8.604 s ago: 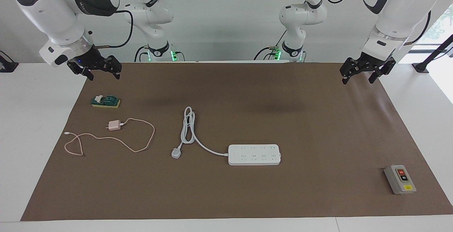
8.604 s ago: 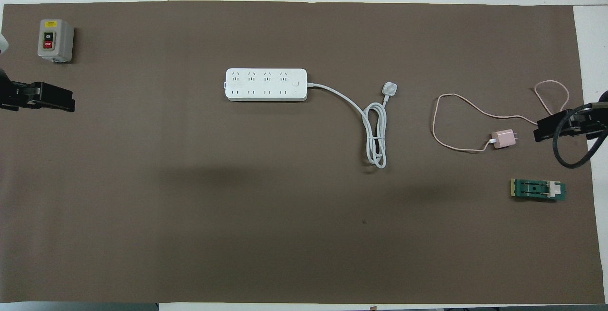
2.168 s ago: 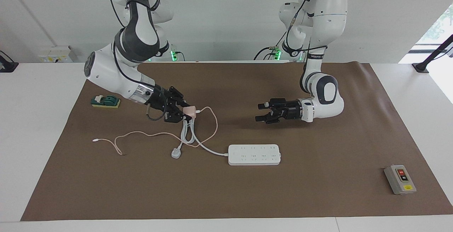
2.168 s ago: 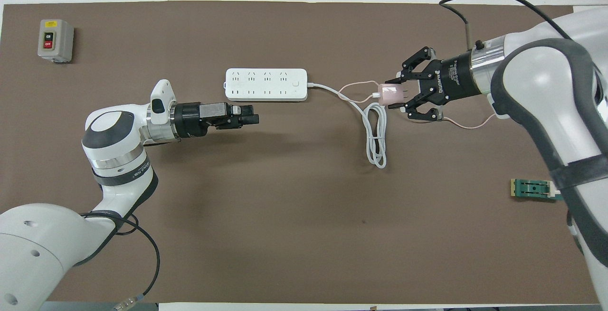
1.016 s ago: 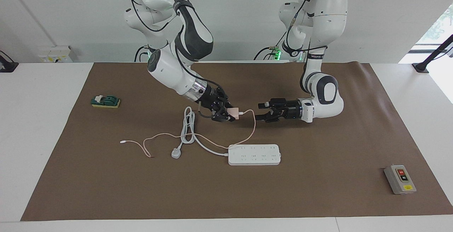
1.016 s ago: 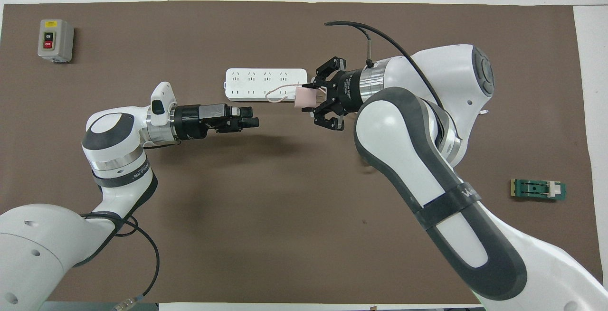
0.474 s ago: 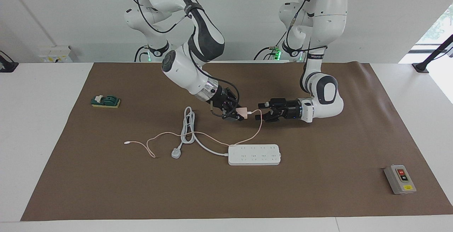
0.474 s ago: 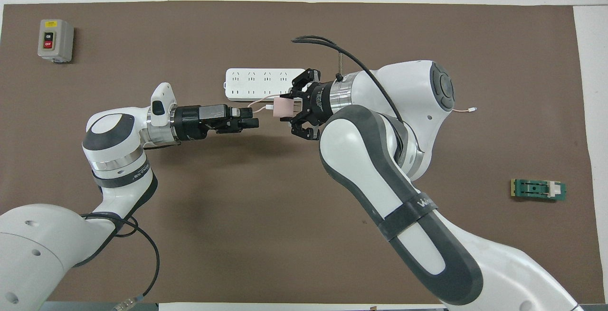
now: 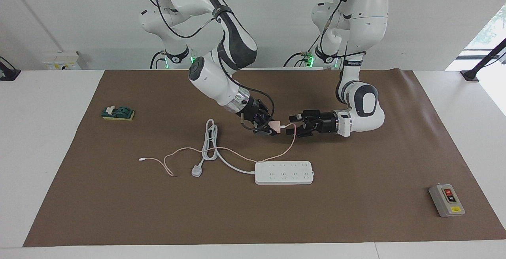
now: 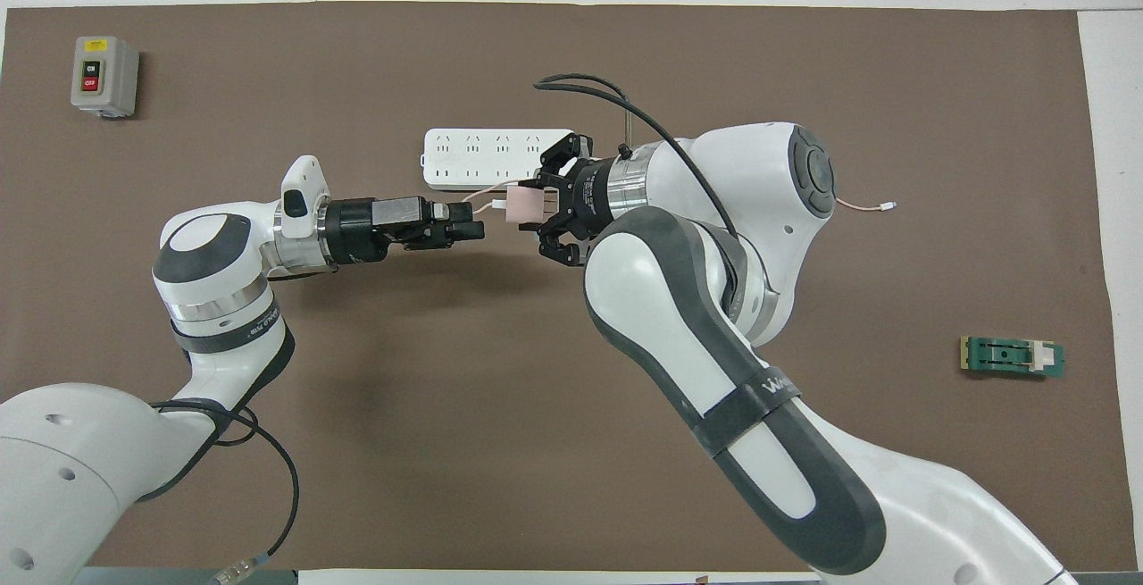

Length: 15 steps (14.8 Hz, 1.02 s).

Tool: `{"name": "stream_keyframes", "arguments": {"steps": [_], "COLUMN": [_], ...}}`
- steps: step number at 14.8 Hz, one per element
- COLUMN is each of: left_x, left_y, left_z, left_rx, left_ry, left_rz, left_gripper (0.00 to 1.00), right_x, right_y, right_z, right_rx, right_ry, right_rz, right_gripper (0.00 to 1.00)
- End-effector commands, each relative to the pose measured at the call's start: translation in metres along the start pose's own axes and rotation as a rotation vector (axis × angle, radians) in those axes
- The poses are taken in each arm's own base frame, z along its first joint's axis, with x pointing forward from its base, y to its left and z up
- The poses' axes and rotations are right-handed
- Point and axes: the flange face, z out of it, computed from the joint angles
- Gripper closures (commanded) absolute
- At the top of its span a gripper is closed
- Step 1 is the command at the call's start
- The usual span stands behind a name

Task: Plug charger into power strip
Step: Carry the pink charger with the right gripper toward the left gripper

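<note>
My right gripper's fingers already cover one end of the pale pink charger. Next, my left gripper grabs the charger by its cable end (image 10: 512,204).
The pale pink charger (image 9: 276,125) (image 10: 521,204) hangs in the air over the mat, beside the power strip and nearer to the robots than it. My right gripper (image 9: 271,130) (image 10: 536,206) is shut on it. Its pink cable (image 9: 290,142) drops from the charger to the mat at the strip's cord end and trails toward the right arm's end. My left gripper (image 9: 291,125) (image 10: 475,219) is open, level with the charger and facing it, its fingertips just short of the charger, near where the cable leaves it. The white power strip (image 9: 284,172) (image 10: 478,161) lies flat on the mat.
The strip's grey-white cord (image 9: 209,140) lies looped with its three-pin plug (image 9: 196,171) on the mat. A grey box with red and black buttons (image 9: 446,200) (image 10: 104,76) sits toward the left arm's end. A green block (image 9: 118,113) (image 10: 1012,357) lies toward the right arm's end.
My right arm has carried the charger sideways over the mat up to the left gripper's fingertips, dragging the cable along. The left arm has moved in over the mat and down.
</note>
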Motion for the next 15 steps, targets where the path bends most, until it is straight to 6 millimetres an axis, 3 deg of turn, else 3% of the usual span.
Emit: {"name": "stream_keyframes", "arguments": {"steps": [1,5,15], "left_x": [-0.002,-0.003,-0.005], "left_y": [-0.007,-0.007,-0.008], "left_z": [0.001,0.005,0.008], "left_rx": [0.001,0.004,-0.005], "left_ry": [0.005,-0.001,-0.014], "left_rz": [0.03,0.032,0.06], "left_gripper": [0.0,0.0,0.0], "right_x": [-0.009,-0.017,-0.018], "right_y": [0.003,0.014,0.015], "right_z": [0.011,0.023,0.023], "right_rx": [0.007,0.015,0.023], "right_ry": [-0.012,-0.005,-0.004], "right_rz": [0.012,-0.003,0.005], "right_gripper": [1.0,1.0,1.0]}}
